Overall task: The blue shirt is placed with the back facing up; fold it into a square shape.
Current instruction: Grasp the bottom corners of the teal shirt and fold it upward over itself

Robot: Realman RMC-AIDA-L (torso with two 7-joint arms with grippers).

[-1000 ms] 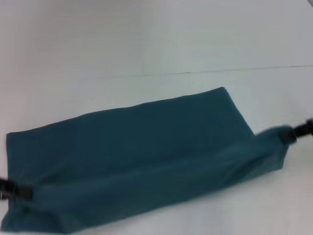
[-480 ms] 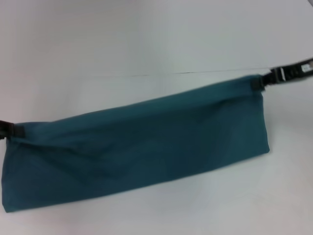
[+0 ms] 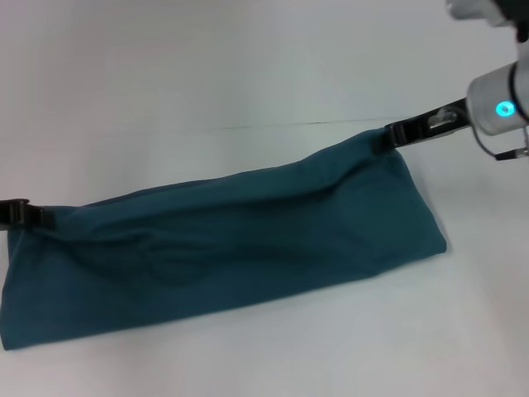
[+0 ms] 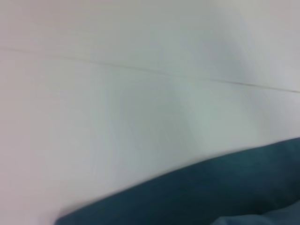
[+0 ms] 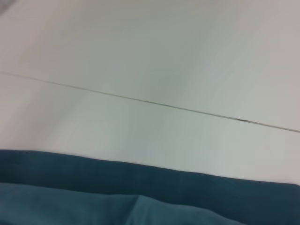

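Observation:
The folds sag from my left gripper's fingers. My left gripper needs to keep holding the blue shirt and move about 5 cm to the left first, until the shirt's far edge (image 3: 165,188) lies flat on the tabletop, and only then let go.
The blue shirt (image 3: 231,244) is a long dark teal band across the white table in the head view, folded lengthwise. My left gripper (image 3: 33,217) is shut on its far left corner at the picture's left edge. My right gripper (image 3: 388,137) is shut on its far right corner near the table seam. The far edge hangs slack between them with soft folds. The shirt also shows as a teal strip in the left wrist view (image 4: 220,192) and the right wrist view (image 5: 140,197); neither wrist view shows fingers.
The white table (image 3: 248,66) spreads behind and in front of the shirt. A thin dark seam (image 3: 273,126) crosses it behind the shirt. My right arm's grey wrist with a lit blue ring (image 3: 502,107) stands at the upper right.
Both grippers carried the shirt's near edge up and over to the far side. Since half a second ago the right gripper has moved left and the far edge has gone slack.

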